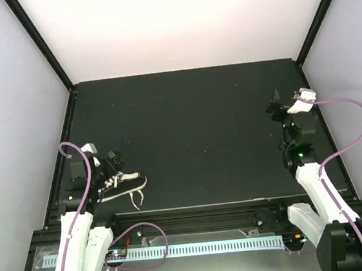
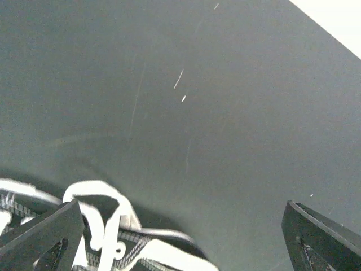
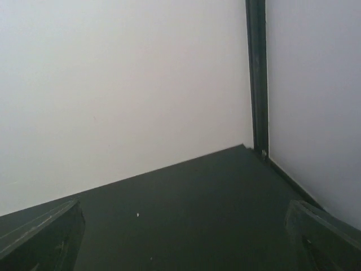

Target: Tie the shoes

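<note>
I should next use my left gripper to grab the shoe by its laced top [image 1: 115, 180] [image 2: 107, 237], so it sits sole-down with its loose laces free to tie.
The shoe [image 1: 123, 185], a small black canvas sneaker with a white sole rim, lies on the black table [image 1: 193, 128] at its near left corner. Loose white laces [image 1: 135, 196] trail from it toward the front edge. My left gripper [image 1: 109, 162] hovers just behind and above the shoe, open with nothing in it. In the left wrist view the shoe [image 2: 141, 251] and a lace loop [image 2: 96, 206] sit low, beside the left finger [image 2: 48, 237]. My right gripper [image 1: 276, 103] hangs open and empty over the far right of the table, away from the shoe.
White walls and black frame posts [image 1: 38, 40] enclose the table. In the right wrist view a corner post [image 3: 257, 79] and the table's far right corner are ahead of the right gripper [image 3: 183, 243]. A perforated rail [image 1: 199, 248] runs along the front between the arm bases.
</note>
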`<state>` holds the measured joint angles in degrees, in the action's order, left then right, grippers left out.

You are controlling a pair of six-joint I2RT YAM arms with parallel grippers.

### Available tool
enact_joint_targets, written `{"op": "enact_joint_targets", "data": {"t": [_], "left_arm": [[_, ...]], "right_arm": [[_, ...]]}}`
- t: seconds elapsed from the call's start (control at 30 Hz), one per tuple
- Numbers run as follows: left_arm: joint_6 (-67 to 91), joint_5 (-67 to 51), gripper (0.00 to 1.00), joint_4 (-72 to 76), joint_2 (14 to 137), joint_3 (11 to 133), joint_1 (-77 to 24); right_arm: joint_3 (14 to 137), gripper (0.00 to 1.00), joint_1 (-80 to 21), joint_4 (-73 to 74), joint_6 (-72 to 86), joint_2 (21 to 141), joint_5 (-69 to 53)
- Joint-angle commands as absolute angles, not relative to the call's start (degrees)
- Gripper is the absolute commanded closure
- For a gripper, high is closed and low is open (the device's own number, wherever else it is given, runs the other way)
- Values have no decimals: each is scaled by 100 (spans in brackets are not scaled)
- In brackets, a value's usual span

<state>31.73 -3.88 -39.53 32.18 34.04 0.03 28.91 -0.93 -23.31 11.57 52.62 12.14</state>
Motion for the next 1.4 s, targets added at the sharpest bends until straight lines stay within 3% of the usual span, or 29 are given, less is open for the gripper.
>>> {"op": "enact_joint_targets", "data": {"t": [0.0,0.4,0.77,1.37], "left_arm": [[4321,-407,1,-4593,3106,3189,24],[5573,250,1,-5196,3288,2870,28],[5783,71,2,-4936,4850,2933,80],[4963,-280,54,-3953,6329,2946,176]], "right_arm": [[3067,0,-77,-731,2195,4760,1415],[3123,0,-75,204,2414,4120,791],[3098,0,-75,414,2288,4269,406],[2997,0,-71,157,2259,4457,374]]}}
